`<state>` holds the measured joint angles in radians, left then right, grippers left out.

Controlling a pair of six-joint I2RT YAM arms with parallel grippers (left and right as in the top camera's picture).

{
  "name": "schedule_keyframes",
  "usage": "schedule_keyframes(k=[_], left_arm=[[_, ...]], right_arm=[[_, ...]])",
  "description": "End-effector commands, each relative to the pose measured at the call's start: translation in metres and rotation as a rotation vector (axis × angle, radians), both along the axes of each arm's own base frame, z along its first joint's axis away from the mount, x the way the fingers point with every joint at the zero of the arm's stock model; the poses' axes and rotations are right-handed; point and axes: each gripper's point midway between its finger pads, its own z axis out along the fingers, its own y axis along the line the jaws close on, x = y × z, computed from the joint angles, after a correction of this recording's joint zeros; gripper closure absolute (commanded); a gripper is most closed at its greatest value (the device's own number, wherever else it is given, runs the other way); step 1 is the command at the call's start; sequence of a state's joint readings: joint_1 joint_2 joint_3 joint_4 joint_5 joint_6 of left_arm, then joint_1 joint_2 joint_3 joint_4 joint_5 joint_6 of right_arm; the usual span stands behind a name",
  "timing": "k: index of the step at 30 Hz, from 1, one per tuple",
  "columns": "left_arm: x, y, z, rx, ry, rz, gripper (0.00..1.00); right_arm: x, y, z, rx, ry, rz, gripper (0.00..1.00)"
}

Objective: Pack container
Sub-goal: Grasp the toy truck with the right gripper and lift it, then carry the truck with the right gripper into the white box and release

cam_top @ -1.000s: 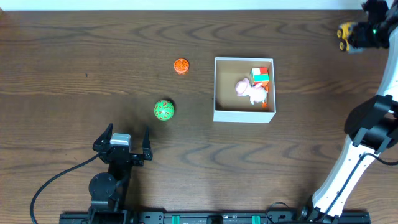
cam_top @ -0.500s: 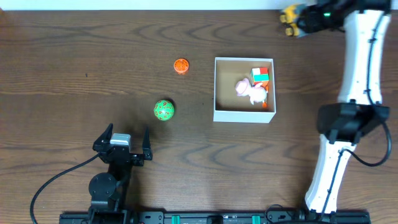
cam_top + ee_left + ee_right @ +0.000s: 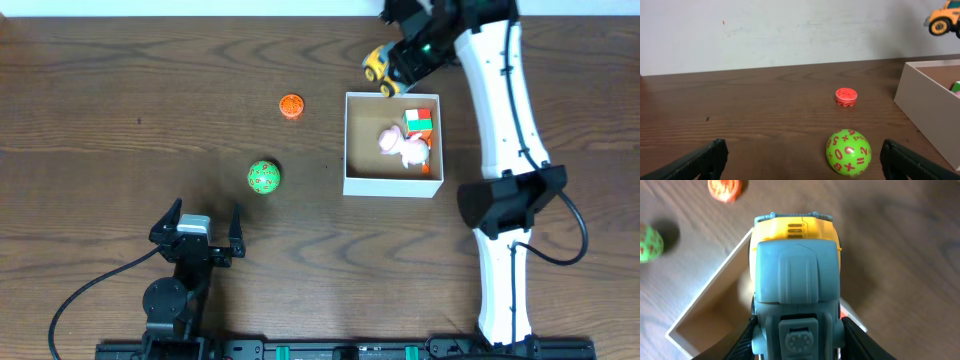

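Observation:
The truck [image 3: 380, 68] hangs across the box's far rim and would hit it if I opened now, so my right gripper must move it about 4 cm back toward my base and about 8 cm down first.
The container [image 3: 348, 140] is a square white-walled cardboard box with a brown inside, right of centre. It holds a pink toy [image 3: 400, 146] and a red, green and white cube [image 3: 419, 121]. My right gripper [image 3: 397, 72] is shut on a yellow and grey toy truck [image 3: 380, 68] and holds it over the box's far left corner. In the right wrist view the truck [image 3: 795, 270] fills the frame above the box's rim [image 3: 715, 290]. My left gripper [image 3: 197, 232] is open and empty near the front. A green number ball [image 3: 264, 177] and an orange disc [image 3: 291, 105] lie left of the box.
The left wrist view shows the green ball [image 3: 848, 153] just ahead between my open fingers, the orange disc [image 3: 846, 97] further off and the box wall [image 3: 927, 110] at the right. The right arm reaches across the table's right side.
My right gripper has carried the toy truck from the far right corner leftward along the back edge to the box's far left corner. The left arm has not moved.

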<state>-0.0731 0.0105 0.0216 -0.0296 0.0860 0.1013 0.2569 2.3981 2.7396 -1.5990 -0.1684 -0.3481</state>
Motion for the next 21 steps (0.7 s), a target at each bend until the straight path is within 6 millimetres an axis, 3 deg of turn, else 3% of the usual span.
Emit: schedule_keyframes(k=[1, 7, 12, 21], left_arm=[[-0.001, 0.0, -0.015, -0.006, 0.045, -0.002, 0.02], [-0.001, 0.0, -0.015, -0.006, 0.045, -0.002, 0.02], [-0.001, 0.0, -0.015, -0.007, 0.045, -0.002, 0.02], [-0.001, 0.0, -0.015, -0.006, 0.045, -0.002, 0.02]], right_arm=[[-0.007, 0.0, 0.013, -0.07, -0.037, 0.014, 0.53], [-0.027, 0.007, 0.008, -0.09, 0.031, 0.042, 0.52], [-0.03, 0.012, 0.002, -0.069, 0.058, 0.049, 0.53], [-0.042, 0.012, -0.025, -0.079, 0.168, 0.034, 0.56]])
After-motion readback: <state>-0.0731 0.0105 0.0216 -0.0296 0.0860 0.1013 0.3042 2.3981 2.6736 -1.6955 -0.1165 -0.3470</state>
